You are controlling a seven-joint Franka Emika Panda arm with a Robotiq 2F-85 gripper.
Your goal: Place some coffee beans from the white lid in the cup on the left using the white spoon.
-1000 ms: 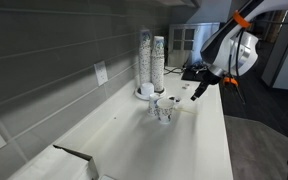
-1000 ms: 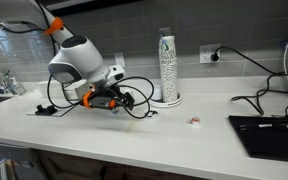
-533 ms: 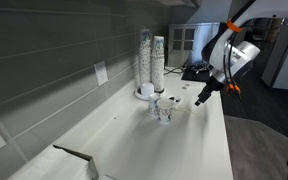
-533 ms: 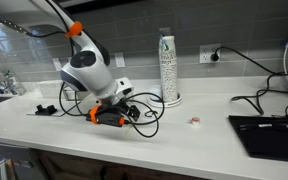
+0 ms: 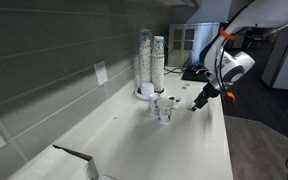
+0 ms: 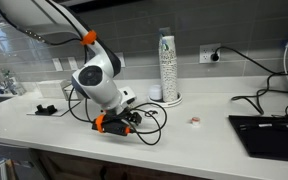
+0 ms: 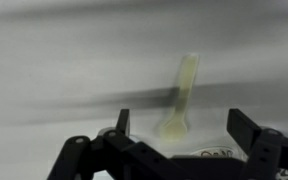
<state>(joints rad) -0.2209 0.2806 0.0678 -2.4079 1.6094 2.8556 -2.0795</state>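
My gripper needs to go lower before closing on the white spoon: its fingers are above the handle (image 7: pixel 184 90), which is flat on the counter below.
In the wrist view the white spoon (image 7: pixel 181 92) lies flat on the pale counter, bowl toward the camera. My gripper (image 7: pixel 182 122) is open, its two dark fingers above the spoon, not touching it. In an exterior view the gripper (image 5: pixel 197 101) is low over the counter, to the right of two small patterned cups (image 5: pixel 164 108). The white lid (image 5: pixel 146 94) lies at the foot of the tall cup stacks (image 5: pixel 151 58). In an exterior view the gripper (image 6: pixel 118 126) is just above the counter; the arm hides the cups there.
A flat black board (image 6: pixel 269 135) lies on the counter at the right, with a cable running to a wall outlet (image 6: pixel 211 54). A small object (image 6: pixel 195 122) lies on the counter between them. Black cables loop round the gripper. The counter's front edge is close.
The arm has swung and lowered the gripper from high above the counter to just above its surface, over the spoon. The fingers stay open.
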